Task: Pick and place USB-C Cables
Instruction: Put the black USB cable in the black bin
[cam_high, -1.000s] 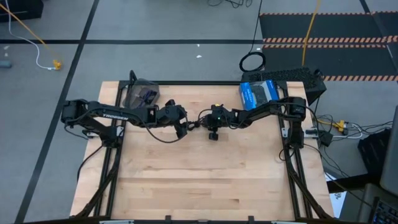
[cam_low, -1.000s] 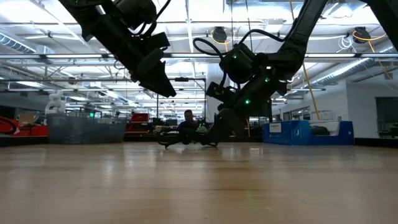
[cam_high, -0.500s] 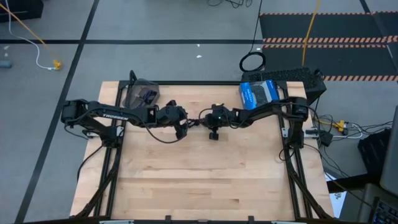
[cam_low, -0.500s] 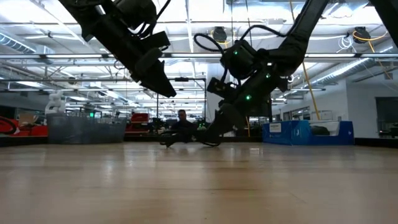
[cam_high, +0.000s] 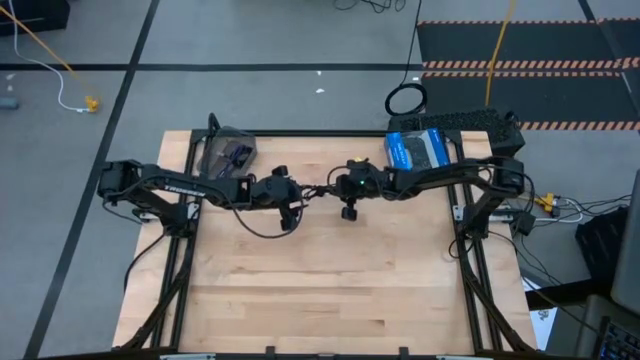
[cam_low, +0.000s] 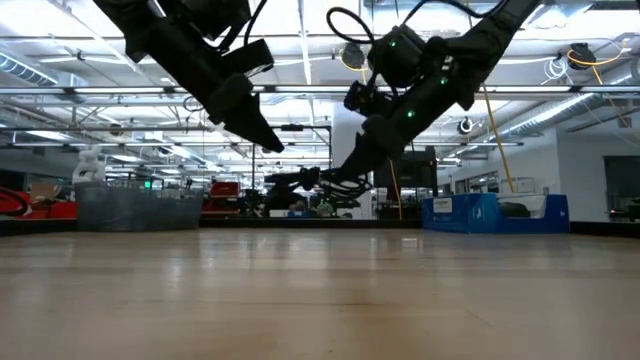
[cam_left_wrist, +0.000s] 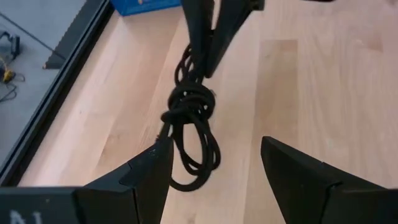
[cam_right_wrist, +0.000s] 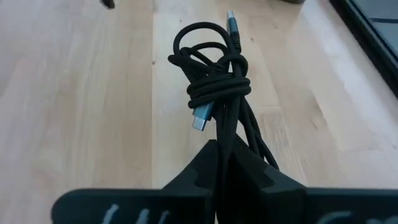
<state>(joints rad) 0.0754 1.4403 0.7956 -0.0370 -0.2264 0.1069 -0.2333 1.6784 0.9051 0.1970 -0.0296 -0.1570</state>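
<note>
I will pick up the bundle by its loose loops with my left gripper next, to place the USB-C cable in the tray (cam_high: 228, 155).
A black USB-C cable bundle (cam_right_wrist: 214, 74), tied at its middle, hangs in the air between my two grippers near the table's far middle (cam_high: 315, 190). My right gripper (cam_right_wrist: 224, 149) is shut on it and reaches in from the table's right (cam_high: 328, 188). My left gripper (cam_left_wrist: 214, 146) is open; its fingers stand on either side of the bundle's loose loops (cam_left_wrist: 193, 155) without touching them. In the low view the bundle (cam_low: 300, 180) floats clear above the wood, with my left gripper (cam_low: 268, 143) just above and left of it. My right gripper pinches the black bundle between its two fingers by the strands at one end (cam_right_wrist: 231, 134). The fingers slant down from the table's right and lie along the bundle. The bundle sticks out past the fingertips toward my left gripper, nearly level and lifted clear of the table.
A grey see-through tray (cam_high: 228, 150) sits at the far left corner with dark cable shapes in it. A blue box (cam_high: 418, 150) stands at the far right corner. The near half of the wooden table (cam_high: 320, 290) is bare. A black ring coil (cam_high: 405, 98) lies on the floor beyond.
My right gripper has closed and risen, and has lifted the black bundle from the table top into the air. The bundle now sticks out level instead of lying on the wood. My left gripper has stayed open beside it.
</note>
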